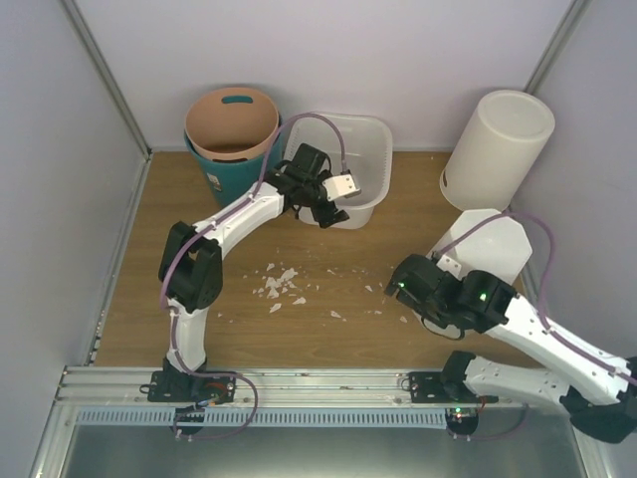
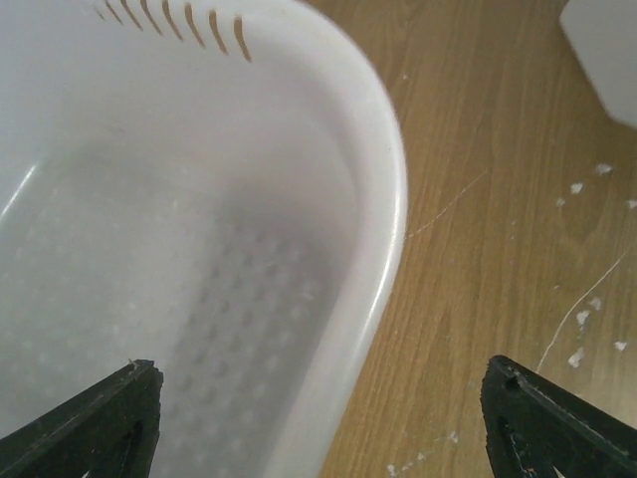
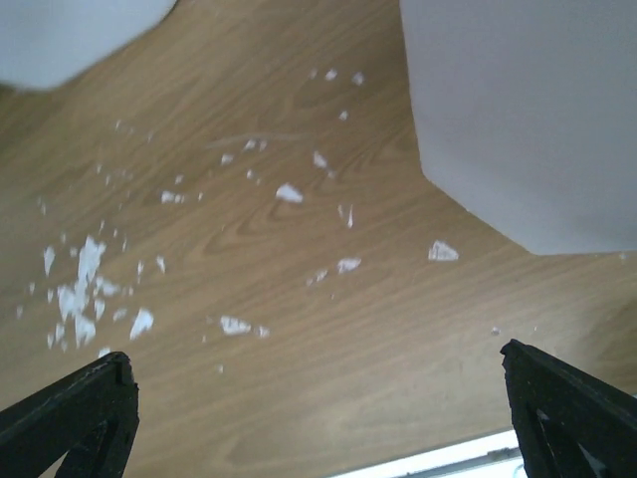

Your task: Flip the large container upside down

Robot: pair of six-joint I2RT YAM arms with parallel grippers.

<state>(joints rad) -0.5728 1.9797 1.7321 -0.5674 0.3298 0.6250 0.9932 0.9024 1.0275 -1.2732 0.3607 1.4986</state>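
My left gripper should move lower before it closes on the container's rim: the rim runs slanted below the fingers, so closing now would miss it.
The large container (image 1: pixel 360 149) is a wide white tub with slotted sides, standing upright with its opening up at the back middle of the table. My left gripper (image 1: pixel 328 213) is open at its near rim. In the left wrist view the rim (image 2: pixel 390 209) runs between my fingers, one fingertip (image 2: pixel 95 418) over the tub's dimpled inside and the other (image 2: pixel 557 423) over the table outside; the gripper (image 2: pixel 323 423) holds nothing. My right gripper (image 1: pixel 399 287) is open and empty, high above the table right of centre, and it also shows in the right wrist view (image 3: pixel 318 423).
A teal bin (image 1: pixel 231 134) with a tan inside stands left of the tub. A tall round white bin (image 1: pixel 498 147) stands at the back right. An octagonal white bin (image 1: pixel 495 242) stands beside my right arm and fills the top right of the right wrist view (image 3: pixel 528 119). White flecks (image 1: pixel 279 284) litter the wooden table.
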